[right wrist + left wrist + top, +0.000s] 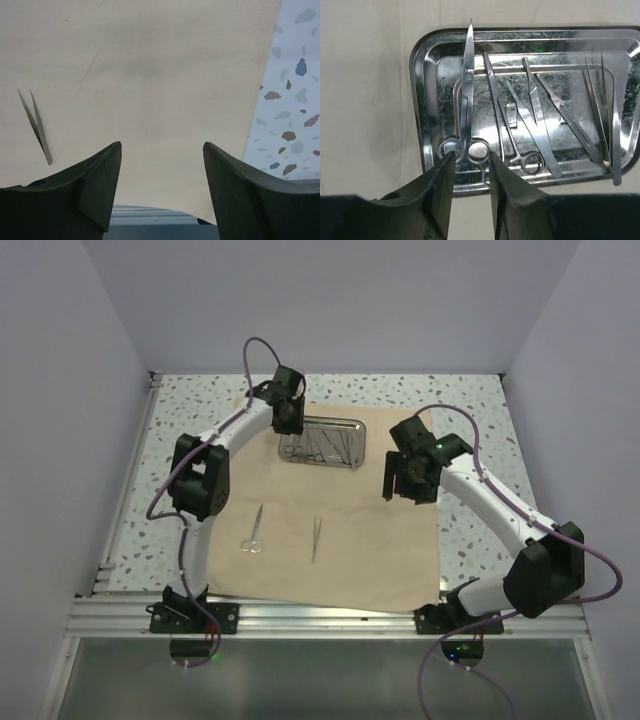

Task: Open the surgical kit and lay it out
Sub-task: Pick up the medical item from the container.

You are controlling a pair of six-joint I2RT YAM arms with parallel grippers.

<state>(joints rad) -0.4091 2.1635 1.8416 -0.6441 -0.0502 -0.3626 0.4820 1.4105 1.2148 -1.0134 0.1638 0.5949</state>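
My left gripper is going to lay the long scissors flat beside the other scissors [255,532], so next it will grab the pivot [299,439] of the long scissors and leave the rings free.
The tan cloth wrap [350,540] lies spread flat on the table. The steel tray [352,426] sits on its far part and holds several silver instruments, among them long scissors [467,90], forceps [520,125] and tweezers [607,115]. One pair of scissors [252,530] and one pair of tweezers [316,538] lie on the cloth in front of it. My left gripper [291,432] hovers over the tray's left end, open, its fingertips [449,159] either side of the long scissors' ring handles. My right gripper [404,492] is wide open and empty above the cloth's right part.
The speckled tabletop [480,410] shows round the cloth, also in the right wrist view [295,100]. White walls enclose three sides. The aluminium rail [330,618] with the arm bases runs along the near edge. The laid-out tweezers [36,125] lie left of my right gripper [161,145].
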